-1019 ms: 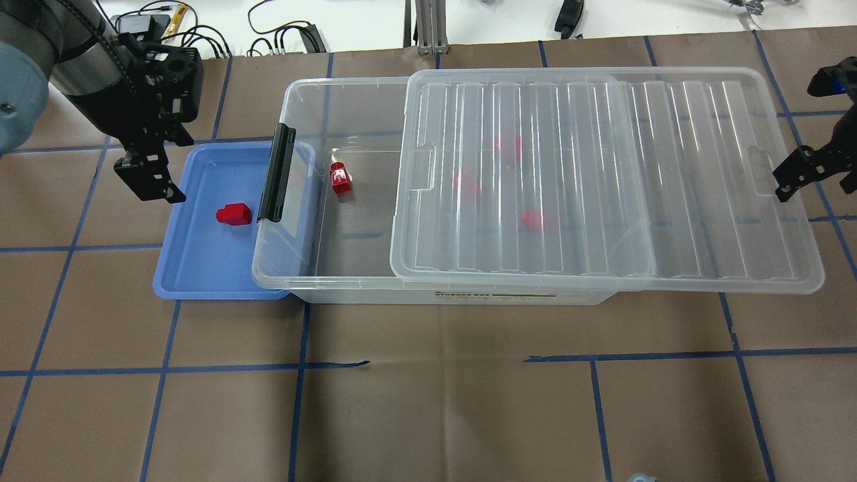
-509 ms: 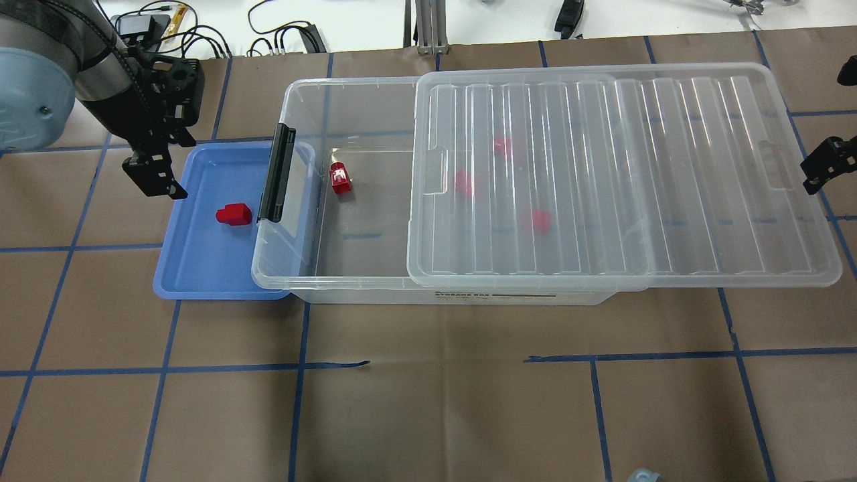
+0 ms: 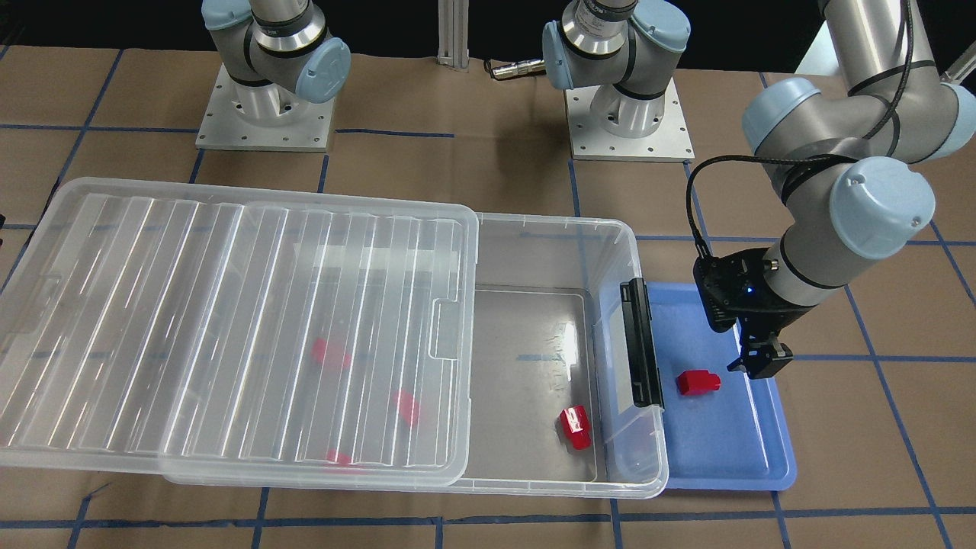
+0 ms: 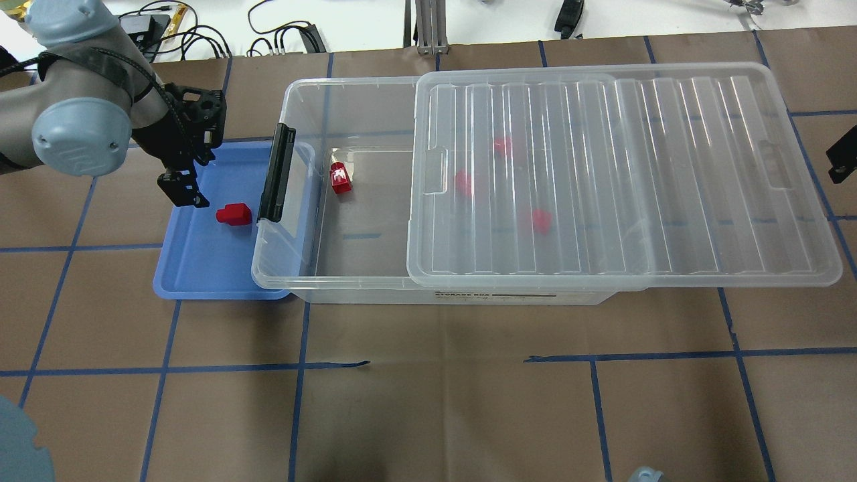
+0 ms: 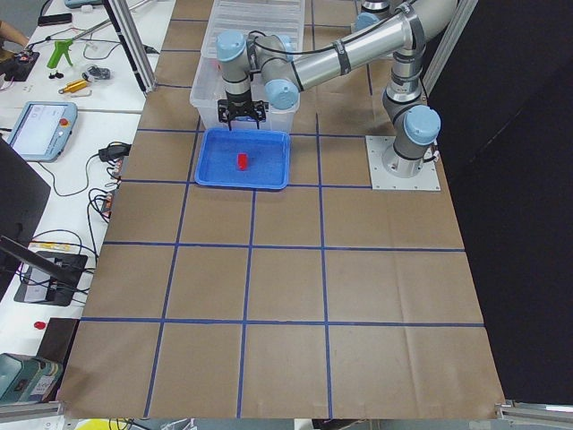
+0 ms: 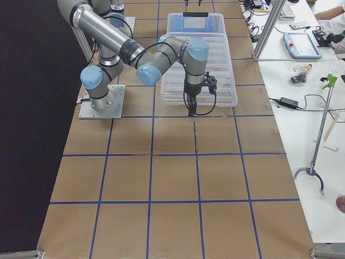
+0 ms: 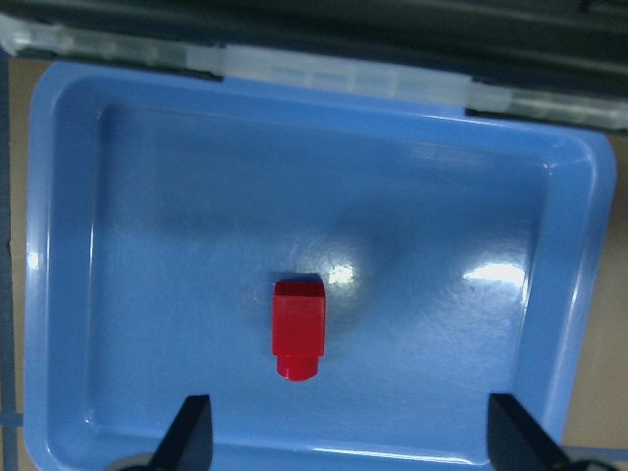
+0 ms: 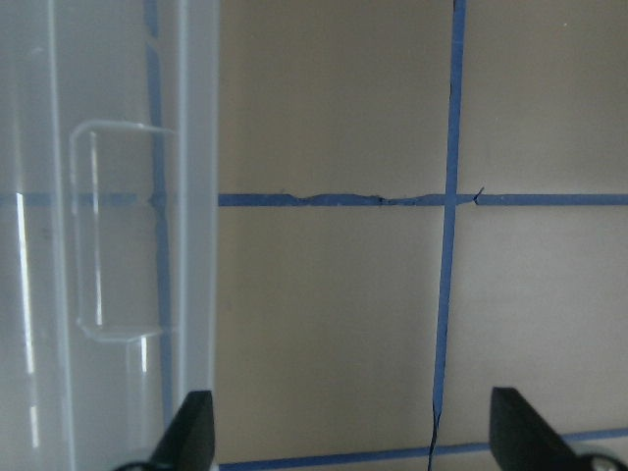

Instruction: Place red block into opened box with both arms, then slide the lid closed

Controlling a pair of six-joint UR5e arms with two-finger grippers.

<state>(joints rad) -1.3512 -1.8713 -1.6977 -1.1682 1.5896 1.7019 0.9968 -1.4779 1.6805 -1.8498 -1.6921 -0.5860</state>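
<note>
The red block needs to go into the opened box [image 3: 526,348]. Next, my left gripper should grab the block by its rectangular body [image 3: 693,383].
The red block [image 4: 233,214] [image 7: 297,329] lies in a blue tray [image 4: 201,268], stub end toward my left gripper. My left gripper [image 4: 182,191] [image 7: 348,432] hangs open over the tray's far-left part, a short way from the block and holding nothing. The clear box [image 4: 294,87] stands beside the tray. The ribbed lid [image 4: 622,174] [image 8: 98,245] is slid right, so the box's left third is uncovered. My right gripper [image 4: 840,161] [image 8: 348,432] is open just beyond the lid's right end, apart from it.
A faceted red piece [image 4: 341,179] lies in the box's uncovered part, and three red pieces [image 4: 462,182] show blurred under the lid. A black latch bar [image 4: 278,173] sits on the box's left end, over the tray's edge. Brown paper with blue tape lines covers the table.
My left gripper moved down over the tray, nearer the block. The lid slid right, then stopped. My right gripper drew back right, off the lid's end.
</note>
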